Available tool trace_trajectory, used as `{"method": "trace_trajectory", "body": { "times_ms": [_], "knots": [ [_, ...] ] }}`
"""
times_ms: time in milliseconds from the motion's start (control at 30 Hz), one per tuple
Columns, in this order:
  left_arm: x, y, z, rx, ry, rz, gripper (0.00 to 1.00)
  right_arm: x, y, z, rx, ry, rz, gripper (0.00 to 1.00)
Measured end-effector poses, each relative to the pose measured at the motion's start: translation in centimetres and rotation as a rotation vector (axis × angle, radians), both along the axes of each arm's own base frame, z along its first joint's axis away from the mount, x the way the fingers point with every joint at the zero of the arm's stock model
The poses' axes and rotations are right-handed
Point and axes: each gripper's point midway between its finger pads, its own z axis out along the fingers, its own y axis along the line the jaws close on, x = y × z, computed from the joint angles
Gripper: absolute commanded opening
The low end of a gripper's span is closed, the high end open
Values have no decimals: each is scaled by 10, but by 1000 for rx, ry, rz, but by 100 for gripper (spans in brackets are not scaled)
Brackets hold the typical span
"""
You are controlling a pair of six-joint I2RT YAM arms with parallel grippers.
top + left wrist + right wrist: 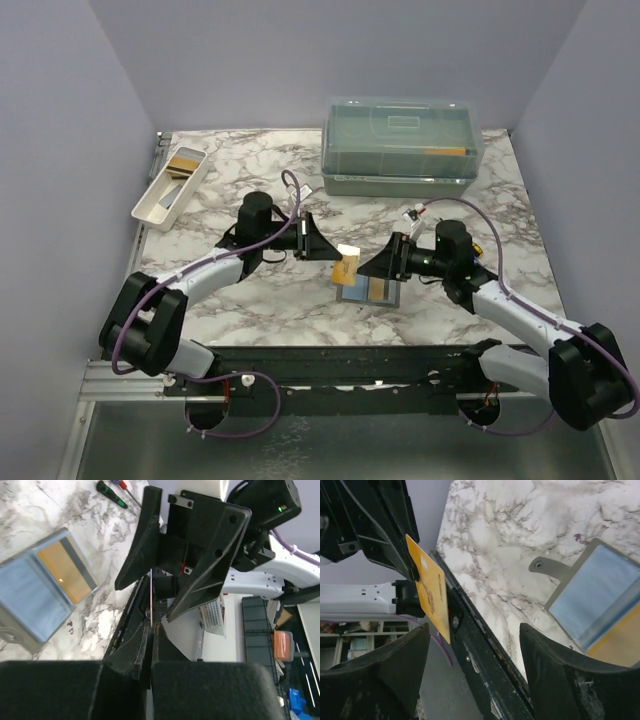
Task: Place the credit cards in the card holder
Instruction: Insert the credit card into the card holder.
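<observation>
Next, my right gripper grips the second gold-orange credit card by its free edge [356,270] [443,614], which leaves the opposite edge free to enter the card holder.
The card holder [368,291] lies open on the marble between the arms, with one gold-orange card [380,289] in its right half. My left gripper [333,249] is shut on a second gold-orange credit card [346,265] and holds it on edge above the holder's left end. The left wrist view shows that card edge-on [151,597] between my shut fingers [151,627], with the holder [30,600] down to the left. My right gripper [366,267] is open and empty, facing the held card [431,594], its jaws wide apart [475,650]. The holder also shows at the right of the right wrist view [600,592].
A long white tray [150,205] with more cards stands at the back left. A big clear lidded box [402,145] stands at the back. Screwdrivers [114,492] lie on the marble beyond the holder. The black rail [330,360] runs along the near edge.
</observation>
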Motion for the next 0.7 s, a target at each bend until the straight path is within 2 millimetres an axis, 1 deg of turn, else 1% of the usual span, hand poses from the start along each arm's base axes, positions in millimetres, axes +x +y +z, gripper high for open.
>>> {"method": "trace_trajectory", "body": {
  "times_ms": [33, 133, 233, 367, 567, 600, 667, 700],
  "knots": [
    [-7, -5, 0, -12, -8, -21, 0, -3, 1, 1, 24, 6, 7, 72],
    [-19, -12, 0, -39, -11, -50, 0, -10, 5, 5, 101, 17, 25, 64],
    [-24, -16, 1, -68, -11, -60, 0, -17, 7, 3, 164, 42, 33, 57],
    [-25, -20, 3, -123, 5, -54, 0, -24, 7, -3, 227, 84, 31, 48],
    [-21, -22, -6, -167, 74, -23, 0, -29, 8, 3, 308, 89, 29, 42],
    [-20, -22, -6, -174, 76, -18, 0, -29, 8, 5, 317, 87, 30, 39],
    [-19, -23, -4, -186, 77, -6, 0, -29, 9, 10, 337, 75, 34, 30],
    [-18, -23, -3, -192, 75, -1, 0, -30, 9, 13, 347, 69, 38, 27]
  ]
}}
